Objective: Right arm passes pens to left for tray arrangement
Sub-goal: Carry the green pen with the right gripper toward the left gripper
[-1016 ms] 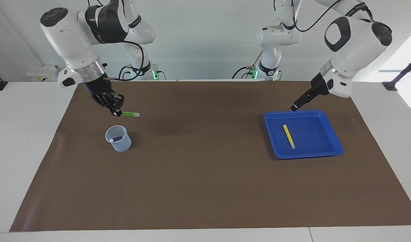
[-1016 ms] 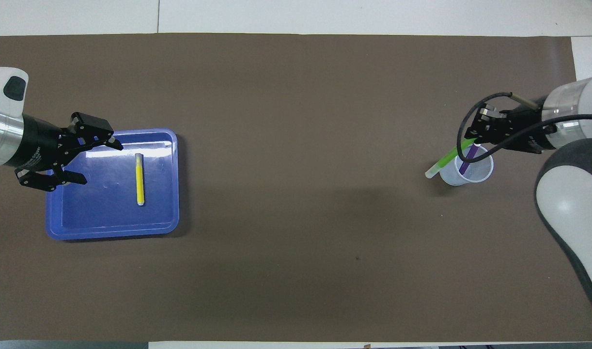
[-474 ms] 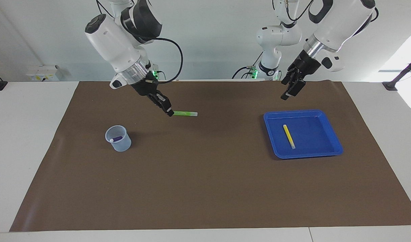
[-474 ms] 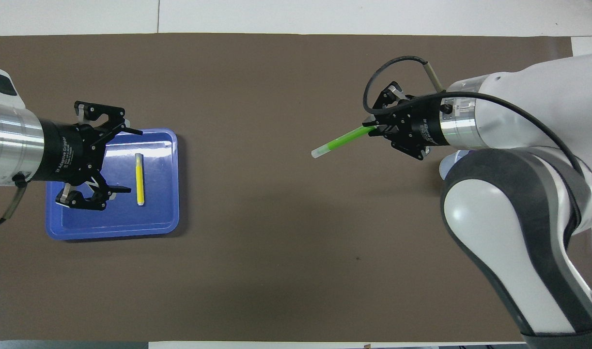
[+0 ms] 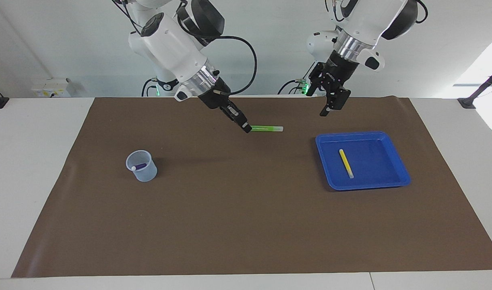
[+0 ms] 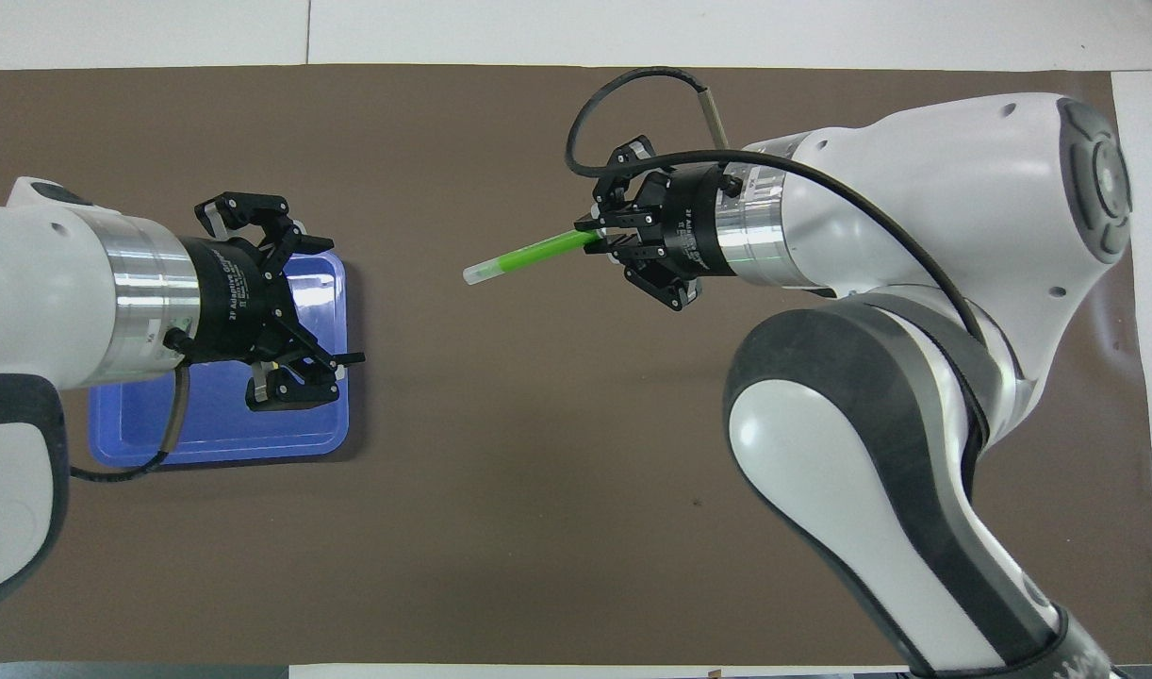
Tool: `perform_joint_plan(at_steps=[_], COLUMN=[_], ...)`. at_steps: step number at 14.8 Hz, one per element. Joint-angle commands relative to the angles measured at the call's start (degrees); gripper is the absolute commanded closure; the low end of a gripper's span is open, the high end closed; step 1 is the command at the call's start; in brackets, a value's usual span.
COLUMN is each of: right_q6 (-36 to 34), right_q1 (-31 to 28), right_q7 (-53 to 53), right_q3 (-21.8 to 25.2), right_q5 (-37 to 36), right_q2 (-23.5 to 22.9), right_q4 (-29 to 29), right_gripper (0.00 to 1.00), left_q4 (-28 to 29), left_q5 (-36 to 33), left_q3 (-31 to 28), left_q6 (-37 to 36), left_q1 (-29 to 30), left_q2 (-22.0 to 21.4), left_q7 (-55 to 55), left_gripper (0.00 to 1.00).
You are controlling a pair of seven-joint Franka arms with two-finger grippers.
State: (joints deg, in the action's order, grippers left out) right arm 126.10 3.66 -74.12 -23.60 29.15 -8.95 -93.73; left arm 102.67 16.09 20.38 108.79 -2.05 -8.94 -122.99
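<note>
My left gripper takes hold of the green pen by its pale-tipped end [image 6: 490, 270] next. The fingers of my right gripper cover the opposite end.
My right gripper [image 5: 246, 129] [image 6: 599, 241] is shut on one end of the green pen [image 5: 267, 129] [image 6: 529, 256]. It holds the pen level in the air over the middle of the mat, pale tip pointing toward the left arm's end. My left gripper [image 5: 329, 109] [image 6: 337, 302] hangs open and empty, raised over the blue tray's [image 5: 375, 161] [image 6: 218, 434] rim on the side toward the table's middle. The yellow pen [image 5: 346, 163] lies in the tray; the left gripper hides it in the overhead view. The purple pen [image 5: 139, 166] stands in the cup [image 5: 141, 169].
A brown mat [image 5: 238, 217] [image 6: 538, 490] covers the table. The translucent cup sits toward the right arm's end, hidden under the right arm in the overhead view. The tray lies toward the left arm's end.
The right gripper has carried the green pen from above the cup to over the mat's middle. The left gripper has risen from the tray's rim and swung toward the middle, still open.
</note>
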Motion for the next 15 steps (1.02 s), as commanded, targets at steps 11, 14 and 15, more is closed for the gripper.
perform_joint_plan(at_steps=[11,14,15], right_q6=[1.78,1.6,1.69], right_q1=[1.08,1.26,1.26], right_q7=[-6.83,-6.92,-6.83], right_q3=[-6.9,-6.9,-6.9], right_q5=[0.29,0.29,0.29], right_q2=[-1.51,-1.51,-1.51], right_q4=[2.06,1.98,1.98], right_gripper=[1.0,1.0,1.0], left_q4=[-0.9,0.15,0.68], left_q5=[-10.02,-10.73,-10.73], left_q3=[7.22,7.14,6.96], left_q6=[4.57,6.16,6.43], left_q1=[-1.55,-1.03,-0.94], left_q2=[1.03,2.35,2.18], left_q7=[-19.22,-14.48,-14.04], left_gripper=[0.0,0.0,0.0])
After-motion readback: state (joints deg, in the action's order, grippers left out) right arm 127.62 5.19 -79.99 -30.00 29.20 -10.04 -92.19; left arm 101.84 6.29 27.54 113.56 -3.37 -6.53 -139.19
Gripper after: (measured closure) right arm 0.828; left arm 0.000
